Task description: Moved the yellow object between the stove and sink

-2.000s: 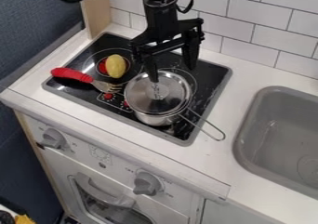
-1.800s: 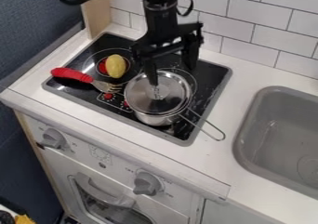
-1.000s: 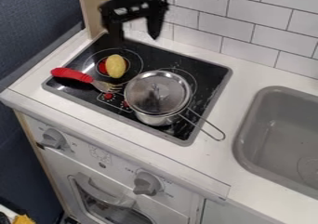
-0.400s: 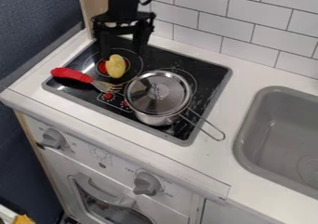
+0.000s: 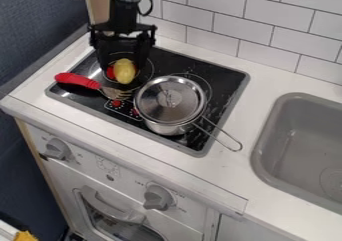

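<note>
Next, my gripper picks up the yellow object by its rounded sides. Then it sets the object between the stove and sink (image 5: 294,150).
My gripper (image 5: 121,65) is open over the stove's back left burner, one finger on each side of the yellow object (image 5: 124,71). The yellow object is oval and rests on the black stove top (image 5: 224,80); whether the fingers touch it I cannot tell. At the right is the grey sink (image 5: 294,150), set into the white counter.
A lidded metal pot (image 5: 170,102) stands on the stove, its wire handle (image 5: 224,134) sticking out over the counter (image 5: 234,172) toward the sink. A red-handled fork (image 5: 79,80) lies left of the pot. White wall tiles (image 5: 280,42) rise behind.
From above the pot, my gripper has moved left and then come down around the yellow object. The pot, fork and yellow object have stayed in place.
</note>
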`<state>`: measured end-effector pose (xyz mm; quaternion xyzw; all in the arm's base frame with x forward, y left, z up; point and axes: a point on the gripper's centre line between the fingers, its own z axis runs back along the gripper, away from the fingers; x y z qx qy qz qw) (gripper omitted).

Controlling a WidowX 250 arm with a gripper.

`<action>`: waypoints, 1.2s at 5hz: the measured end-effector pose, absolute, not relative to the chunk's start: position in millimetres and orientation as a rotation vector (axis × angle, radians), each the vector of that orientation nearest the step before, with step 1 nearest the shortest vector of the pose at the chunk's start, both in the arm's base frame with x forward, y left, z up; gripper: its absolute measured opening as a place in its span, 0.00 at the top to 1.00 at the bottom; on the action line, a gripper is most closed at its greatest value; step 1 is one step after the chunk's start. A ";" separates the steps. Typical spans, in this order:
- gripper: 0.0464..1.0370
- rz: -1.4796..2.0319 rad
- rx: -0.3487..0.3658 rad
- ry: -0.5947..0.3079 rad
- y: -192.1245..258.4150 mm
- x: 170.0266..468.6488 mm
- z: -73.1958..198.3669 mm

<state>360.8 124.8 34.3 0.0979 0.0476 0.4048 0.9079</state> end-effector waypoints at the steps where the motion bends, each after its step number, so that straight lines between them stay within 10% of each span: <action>1: 0.04 0.807 0.186 0.109 127.6 361.3 30.9; 2: 0.09 0.780 0.162 0.130 125.5 365.4 19.7; 3: 0.35 0.803 0.152 0.117 125.8 367.5 18.6; 6: 0.37 0.927 0.141 0.079 124.8 367.0 45.4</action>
